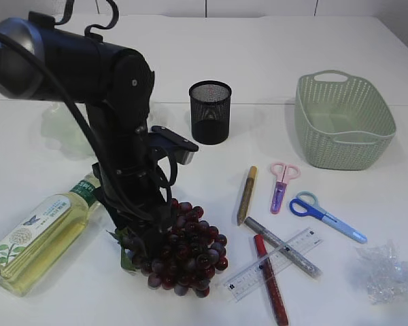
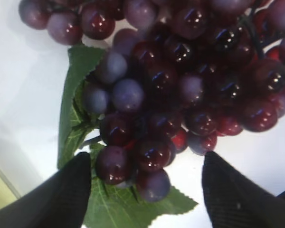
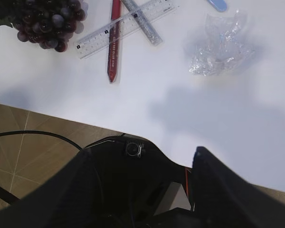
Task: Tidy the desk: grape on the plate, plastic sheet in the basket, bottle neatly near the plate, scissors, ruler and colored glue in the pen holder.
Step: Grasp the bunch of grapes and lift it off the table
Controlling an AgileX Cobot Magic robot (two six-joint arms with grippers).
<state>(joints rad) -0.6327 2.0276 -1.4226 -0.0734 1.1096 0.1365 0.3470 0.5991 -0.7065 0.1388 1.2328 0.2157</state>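
My left gripper grips the grape bunch by its narrow leafy end [image 1: 128,255] next, since the bunch spreads wider than my fingers across its middle [image 1: 189,252].
A dark purple grape [image 1: 187,252] bunch with green leaves lies at the front of the table. My left gripper [image 2: 147,190] is open and low over its leafy end, with the lowest grapes [image 2: 152,161] between its fingers [image 2: 61,194] and not pinched. The bottle [image 1: 41,234] of yellow liquid lies on its side at the left. Pink scissors [image 1: 282,182], blue scissors [image 1: 326,216], the clear ruler [image 1: 273,263] and three glue pens [image 1: 247,195] lie right of the grapes. The crumpled plastic sheet [image 1: 387,272] is at the front right. My right gripper [image 3: 142,190] is open and empty over the table's front edge.
The black mesh pen holder [image 1: 210,112] stands at the back centre and the green basket [image 1: 343,119] at the back right. A pale green plate [image 1: 62,132] shows behind the left arm. The ruler [image 3: 123,26] crosses the red glue pen [image 3: 114,42].
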